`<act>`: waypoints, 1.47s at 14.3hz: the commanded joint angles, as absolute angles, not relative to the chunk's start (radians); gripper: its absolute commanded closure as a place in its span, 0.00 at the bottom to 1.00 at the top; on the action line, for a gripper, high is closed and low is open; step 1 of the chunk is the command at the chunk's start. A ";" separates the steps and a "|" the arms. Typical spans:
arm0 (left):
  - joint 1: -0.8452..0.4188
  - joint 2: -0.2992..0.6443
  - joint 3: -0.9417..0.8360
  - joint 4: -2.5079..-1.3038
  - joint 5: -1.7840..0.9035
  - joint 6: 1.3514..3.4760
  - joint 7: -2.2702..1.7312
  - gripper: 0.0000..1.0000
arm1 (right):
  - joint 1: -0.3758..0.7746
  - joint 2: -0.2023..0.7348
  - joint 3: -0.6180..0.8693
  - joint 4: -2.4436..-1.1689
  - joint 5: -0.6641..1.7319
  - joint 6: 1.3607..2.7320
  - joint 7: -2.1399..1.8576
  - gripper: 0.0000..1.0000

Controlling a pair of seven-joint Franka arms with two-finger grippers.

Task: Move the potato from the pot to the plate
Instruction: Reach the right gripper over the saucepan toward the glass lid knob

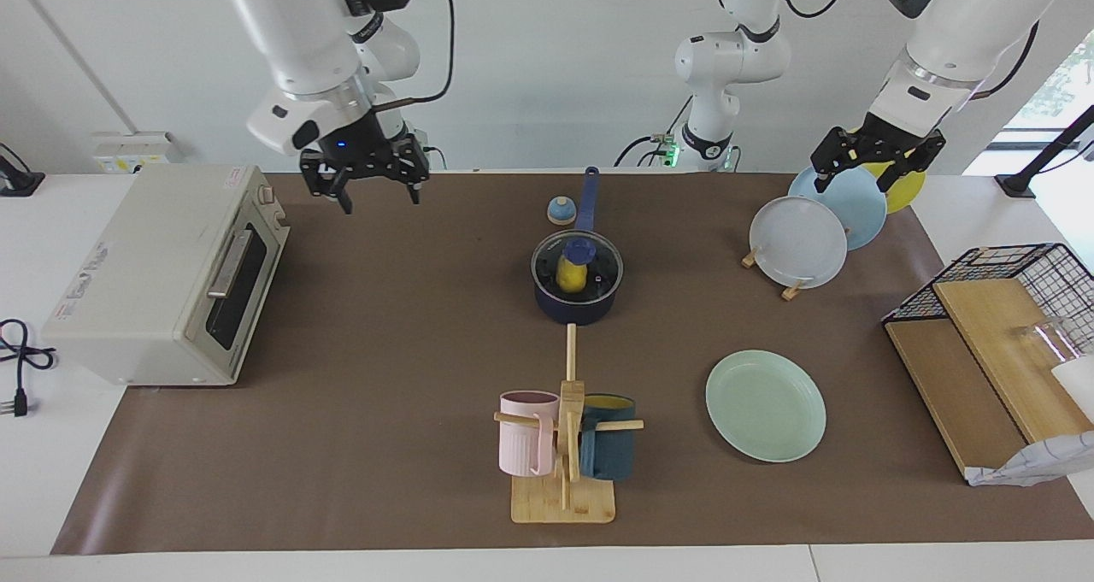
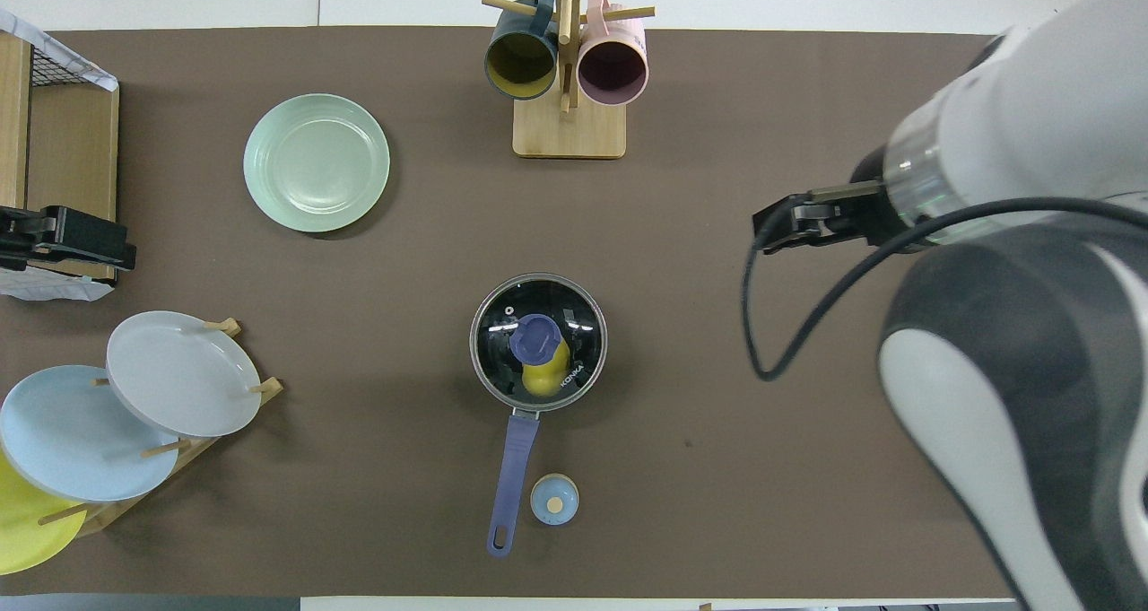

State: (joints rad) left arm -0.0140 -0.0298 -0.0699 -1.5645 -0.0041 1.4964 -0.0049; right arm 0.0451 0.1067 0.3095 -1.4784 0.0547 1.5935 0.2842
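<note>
My right gripper picks up the lid by its narrow blue knob (image 2: 535, 338) next, as the glass lid spreads across the whole pot (image 2: 515, 463), too wide for the fingers.
The yellow potato (image 1: 571, 276) lies inside the navy pot (image 1: 577, 307), under a glass lid (image 1: 601, 260) with a blue knob. The pot's handle points toward the robots. In the overhead view the potato (image 2: 543, 379) shows through the lid (image 2: 576, 317) of the pot (image 2: 515, 463). The mint-green plate (image 1: 765, 404) lies bare, farther from the robots than the pot and toward the left arm's end; it also shows in the overhead view (image 2: 316, 162). My right gripper (image 1: 378, 194) hangs open and empty above the mat between the toaster oven and the pot. My left gripper (image 1: 863, 176) is open and empty over the plate rack.
A toaster oven (image 1: 162, 274) stands at the right arm's end. A mug rack (image 1: 564, 445) with a pink and a teal mug stands farther out than the pot. A plate rack holds grey-white (image 1: 797, 242), light blue and yellow plates. A small blue round knob-like object (image 1: 561, 211) lies beside the handle. A wire basket (image 1: 1000, 308) stands at the left arm's end.
</note>
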 commanded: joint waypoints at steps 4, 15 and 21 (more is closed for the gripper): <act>-0.021 -0.052 -0.063 -1.585 0.017 1.500 -0.011 0.00 | 0.211 0.328 0.517 -1.352 -0.132 1.701 0.690 0.00; -0.021 -0.052 -0.063 -1.585 0.017 1.500 -0.011 0.00 | 0.333 0.380 0.517 -1.615 -0.277 1.985 0.750 0.00; -0.021 -0.052 -0.063 -1.585 0.017 1.500 -0.011 0.00 | 0.334 0.393 0.517 -1.670 -0.350 2.045 0.739 0.00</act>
State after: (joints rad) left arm -0.0140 -0.0298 -0.0699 -1.5645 -0.0041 1.4964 -0.0049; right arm 0.3406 0.4016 0.5096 -1.6370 -0.3274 2.0028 0.7340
